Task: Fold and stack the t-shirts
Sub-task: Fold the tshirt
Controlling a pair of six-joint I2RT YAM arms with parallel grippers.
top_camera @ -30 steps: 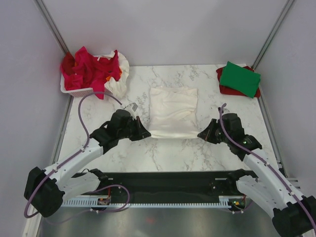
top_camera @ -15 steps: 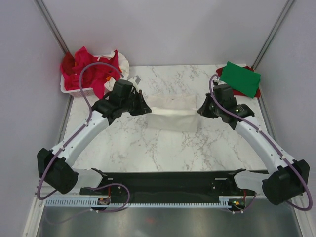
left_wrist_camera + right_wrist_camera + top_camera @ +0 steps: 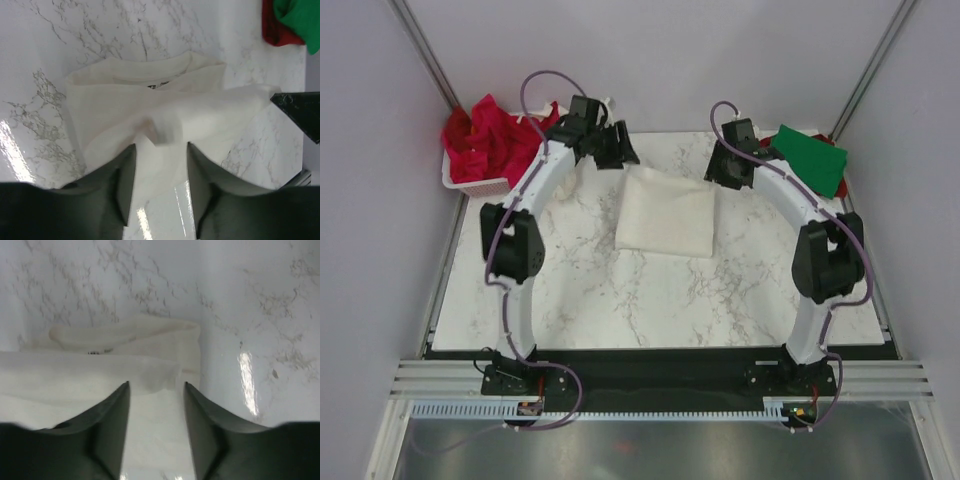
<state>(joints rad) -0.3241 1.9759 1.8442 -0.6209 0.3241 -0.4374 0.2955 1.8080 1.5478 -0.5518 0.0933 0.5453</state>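
The folded white t-shirt has to be drawn onto the stack (image 3: pixel 810 161), so the right gripper should next grab it by its far corner (image 3: pixel 710 187) nearest the green t-shirt.
A white t-shirt (image 3: pixel 668 212) lies folded into a rectangle in the middle of the marble table (image 3: pixel 570 290). My left gripper (image 3: pixel 623 155) hovers at its far left corner and my right gripper (image 3: pixel 721 176) at its far right corner. In the left wrist view the left gripper (image 3: pixel 160 147) is open, with the shirt's (image 3: pixel 165 110) folded edge just beyond the tips. The right gripper (image 3: pixel 156 385) is open too, over the shirt (image 3: pixel 100 370), with nothing pinched. A folded green t-shirt (image 3: pixel 807 160) lies on a red one (image 3: pixel 772 180) at the back right.
A white plastic basket (image 3: pixel 470 185) at the back left holds crumpled red t-shirts (image 3: pixel 485 140). Both arms arch far out over the table's sides. Grey walls and slanted metal posts close in the back corners.
Both grippers carried the white shirt's near edge to its far edge, folding it over. Then their jaws opened and let the cloth go.
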